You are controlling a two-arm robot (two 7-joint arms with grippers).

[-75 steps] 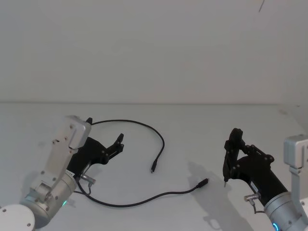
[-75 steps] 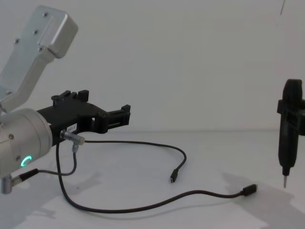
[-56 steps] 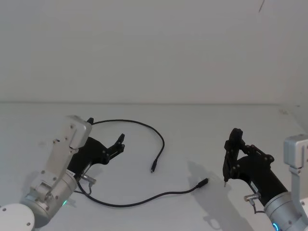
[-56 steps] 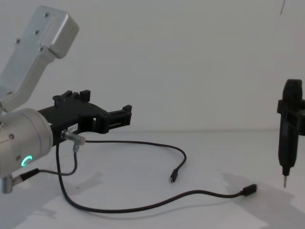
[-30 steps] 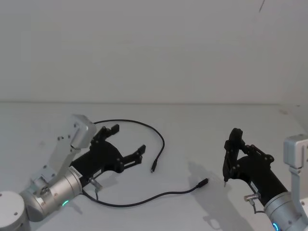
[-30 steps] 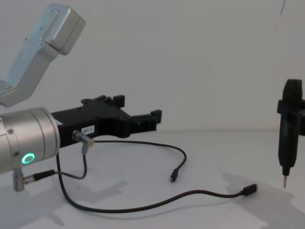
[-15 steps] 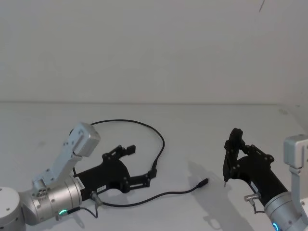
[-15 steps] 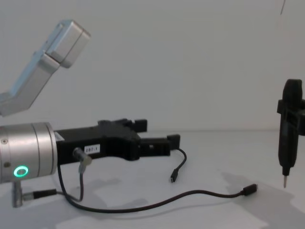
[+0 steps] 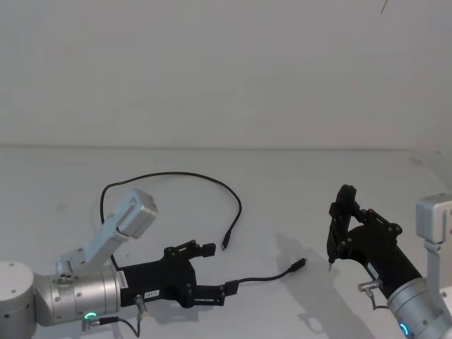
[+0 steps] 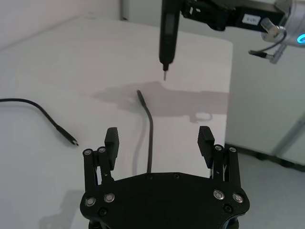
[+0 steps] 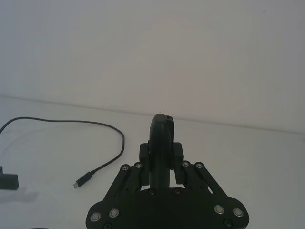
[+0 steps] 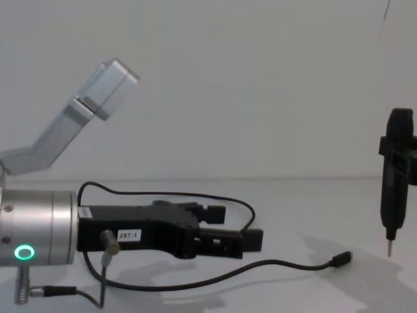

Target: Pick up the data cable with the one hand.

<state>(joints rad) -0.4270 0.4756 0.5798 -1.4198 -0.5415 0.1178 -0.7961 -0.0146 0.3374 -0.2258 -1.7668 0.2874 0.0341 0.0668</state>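
Note:
The other plug end of the cable is lying flat on the tabletop. My left gripper will next grab the cable by the raised arch behind its near plug (image 12: 266, 263).
The data cable (image 9: 236, 201) is a thin black cord looped on the white table, with one plug (image 9: 224, 247) inside the loop and the other plug (image 9: 300, 265) toward the right. My left gripper (image 9: 217, 270), with a white label on it, hangs low and open over the cable's near strand. In the left wrist view that strand (image 10: 151, 138) runs between the spread fingers (image 10: 112, 139), untouched, out to its plug (image 10: 139, 94). The chest view has the left gripper (image 12: 238, 227) just above the cord (image 12: 293, 265). My right gripper (image 9: 337, 233) stays at the right, shut on a slim black tool (image 11: 162, 138).
The white tabletop (image 9: 296, 183) carries nothing but the cable. The right tool's metal tip (image 12: 389, 250) points down, a little beyond the cable's right plug (image 12: 342, 259). A white wall stands behind the table.
My left arm has swung to the front and to the right and dropped lower, bringing the open gripper from the cable's left loop to above the near strand. The right arm has not moved.

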